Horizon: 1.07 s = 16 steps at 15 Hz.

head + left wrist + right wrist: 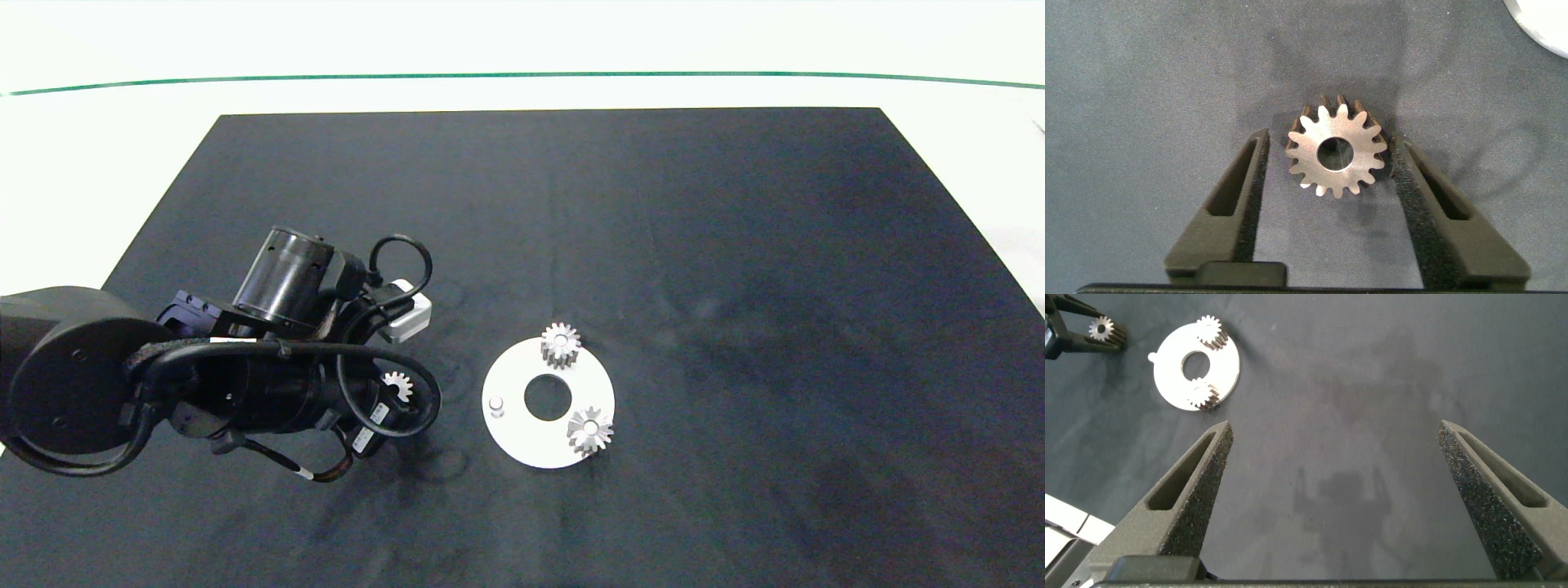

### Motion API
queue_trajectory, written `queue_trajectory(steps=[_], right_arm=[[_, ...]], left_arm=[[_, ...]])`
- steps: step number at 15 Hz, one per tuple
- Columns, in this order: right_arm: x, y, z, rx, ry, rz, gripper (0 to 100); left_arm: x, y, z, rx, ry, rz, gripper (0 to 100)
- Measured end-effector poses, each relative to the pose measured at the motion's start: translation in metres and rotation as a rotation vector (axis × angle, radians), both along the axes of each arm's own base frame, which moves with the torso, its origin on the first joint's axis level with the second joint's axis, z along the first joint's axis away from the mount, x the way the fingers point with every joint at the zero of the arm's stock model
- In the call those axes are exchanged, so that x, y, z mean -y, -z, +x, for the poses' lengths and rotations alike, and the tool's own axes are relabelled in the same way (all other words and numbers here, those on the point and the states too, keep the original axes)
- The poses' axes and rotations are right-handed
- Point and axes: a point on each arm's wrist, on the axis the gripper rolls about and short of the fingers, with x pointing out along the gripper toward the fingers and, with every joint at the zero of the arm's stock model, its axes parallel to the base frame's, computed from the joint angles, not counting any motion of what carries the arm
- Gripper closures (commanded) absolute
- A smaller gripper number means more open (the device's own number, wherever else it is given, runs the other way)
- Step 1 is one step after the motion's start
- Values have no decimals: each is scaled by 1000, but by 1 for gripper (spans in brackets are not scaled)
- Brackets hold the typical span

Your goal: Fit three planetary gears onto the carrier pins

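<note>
The planetary gear should next be held in my left gripper by its toothed rim (397, 377), so the gear's center hole stays free to slide onto the bare carrier pin.
A white ring-shaped disc (522, 441) lies flat on the dark mat. Two planetary gears sit on its carrier pins: one at the far rim (560, 343), one at the near right rim (589, 429). One carrier pin (495, 403) on the left rim stands bare. To the disc's left a third gear (397, 385) lies on the mat. My left gripper (1331, 145) is open around this gear (1337, 153), with a small gap on each side. My right gripper (1335, 429) hangs wide open above bare mat, far from the disc (1226, 371), and is outside the head view.
The black mat (735, 286) covers most of a white table. A green line (522, 76) runs along the far side. An edge of the disc (1543, 24) shows in the left wrist view. The left arm's cables (351, 400) loop near the third gear.
</note>
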Motion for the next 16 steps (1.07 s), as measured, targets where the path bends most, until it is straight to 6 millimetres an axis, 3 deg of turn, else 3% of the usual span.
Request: queue_trajectory(steps=[12, 16], right_arm=[[0, 0, 0, -1, 1, -1, 0], [-1, 1, 1, -4, 0, -3, 0]], left_arm=[[-2, -4, 1, 12, -2, -4, 72], [-4, -15, -1, 59, 23, 9, 72]])
